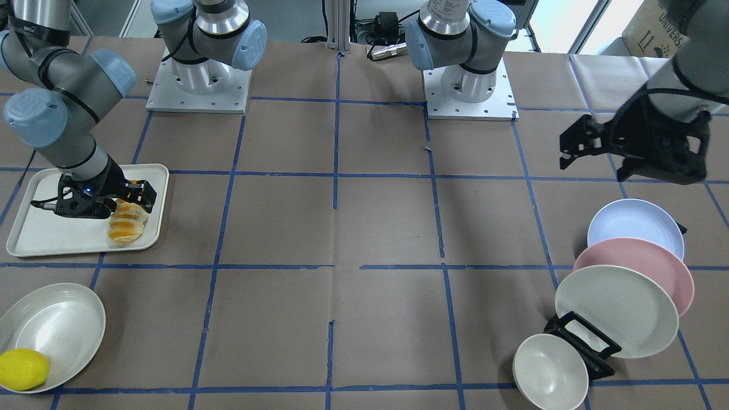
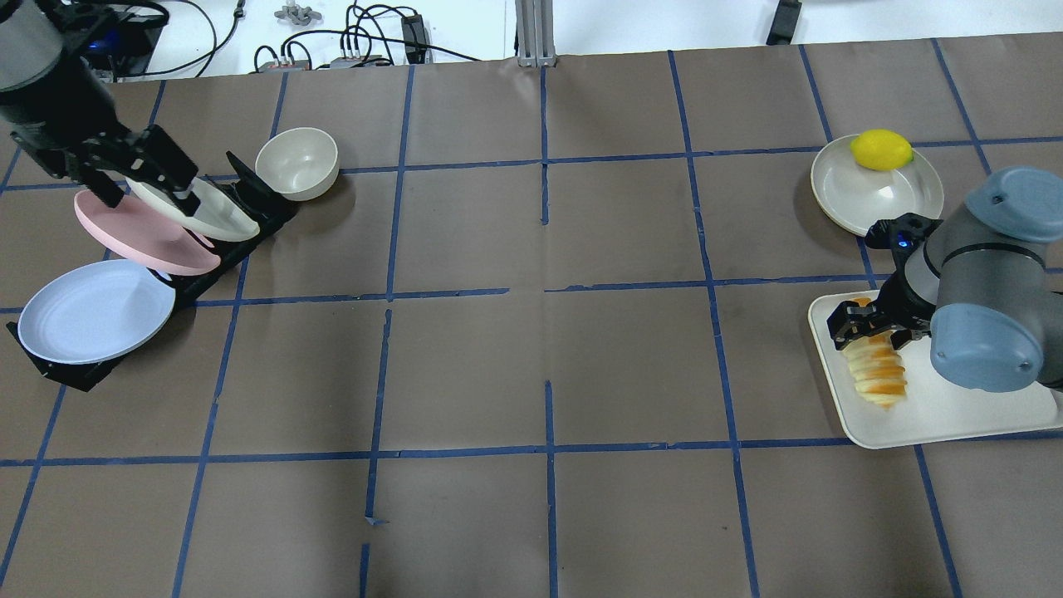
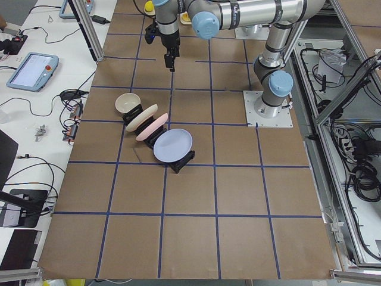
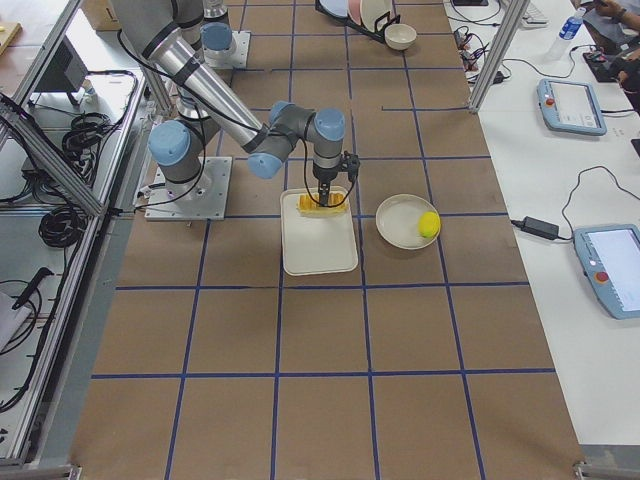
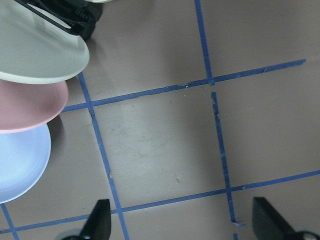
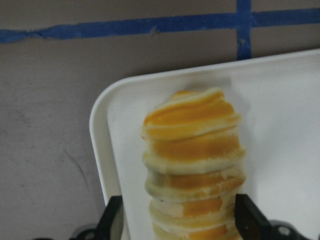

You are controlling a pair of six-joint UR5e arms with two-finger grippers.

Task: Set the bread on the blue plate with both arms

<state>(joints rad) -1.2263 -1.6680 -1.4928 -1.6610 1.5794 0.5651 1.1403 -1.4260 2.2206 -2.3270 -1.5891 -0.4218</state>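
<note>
My right gripper grabs the bread across its ridged sides near one end [image 6: 192,220] next, to get the bread onto the blue plate.
The bread [image 1: 128,225] lies on a white tray [image 1: 45,239], also in the overhead view [image 2: 879,374]. My right gripper [image 1: 122,208] is low over the bread's far end, open. In the right wrist view its fingers [image 6: 114,222] stand on either side of the loaf [image 6: 192,150], with a gap on one side. The blue plate [image 1: 635,228] leans in a black rack [image 1: 586,336] at the other end of the table, and also shows in the overhead view [image 2: 95,311]. My left gripper [image 1: 592,162] hangs open and empty in the air above the rack; its wrist view shows the blue plate's edge [image 5: 20,160].
A pink plate [image 1: 643,265] and a larger cream plate [image 1: 618,310] sit in the same rack, and a cream bowl [image 1: 549,370] sits on the table beside it. A lemon [image 1: 23,369] lies on a cream plate [image 1: 62,324] beside the tray. Brown table with blue tape lines between the two ends.
</note>
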